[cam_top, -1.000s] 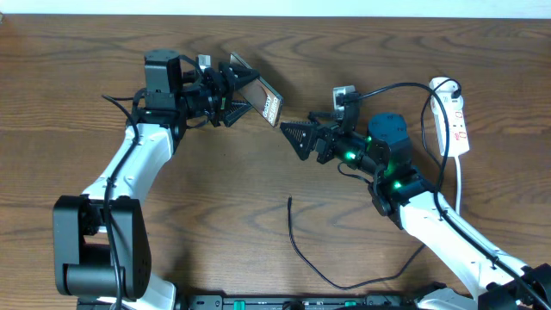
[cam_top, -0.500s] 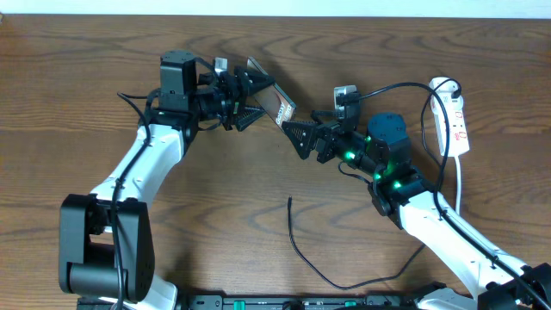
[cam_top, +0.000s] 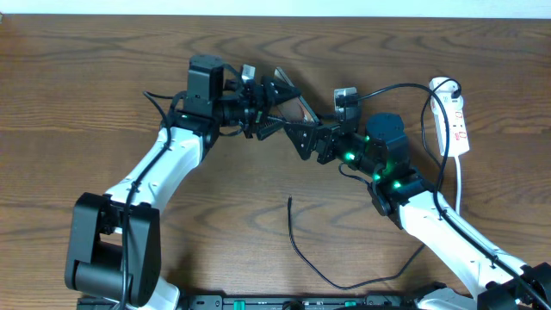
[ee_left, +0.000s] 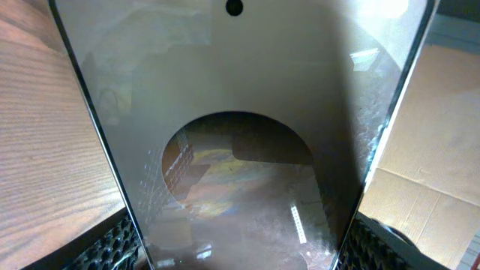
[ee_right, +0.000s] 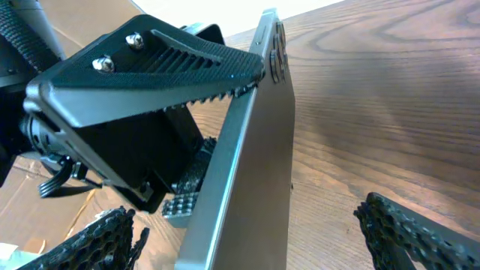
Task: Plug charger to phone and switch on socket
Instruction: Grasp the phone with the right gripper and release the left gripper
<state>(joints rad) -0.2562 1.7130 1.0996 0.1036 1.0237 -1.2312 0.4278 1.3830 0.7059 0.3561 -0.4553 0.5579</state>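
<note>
Next, my right gripper grabs the phone across its flat sides from its buttoned edge (cam_top: 306,114) (ee_right: 223,198), so that the phone's opposite side stays free for handover.
My left gripper (cam_top: 274,102) is shut on the bronze-brown phone (cam_top: 295,102) and holds it tilted above the table. The phone's glass face fills the left wrist view (ee_left: 240,112), between that gripper's fingers (ee_left: 240,255). My right gripper (cam_top: 299,142) is open right beside the phone. In the right wrist view the phone (ee_right: 255,187) stands edge-on between my open right fingers (ee_right: 262,240), apart from both. The charger, a thin black cable (cam_top: 320,274), lies on the table with its plug tip (cam_top: 289,201) free. The white socket strip (cam_top: 455,120) lies at the far right.
Thicker black arm cables loop from the right arm's wrist camera (cam_top: 345,96) toward the socket. The wooden table (cam_top: 86,129) stretches to the left. The table's front edge carries a black rail (cam_top: 301,301).
My left arm has carried the phone to the right, up to the right gripper, and turned it more on edge. The right arm and the charger have not moved.
</note>
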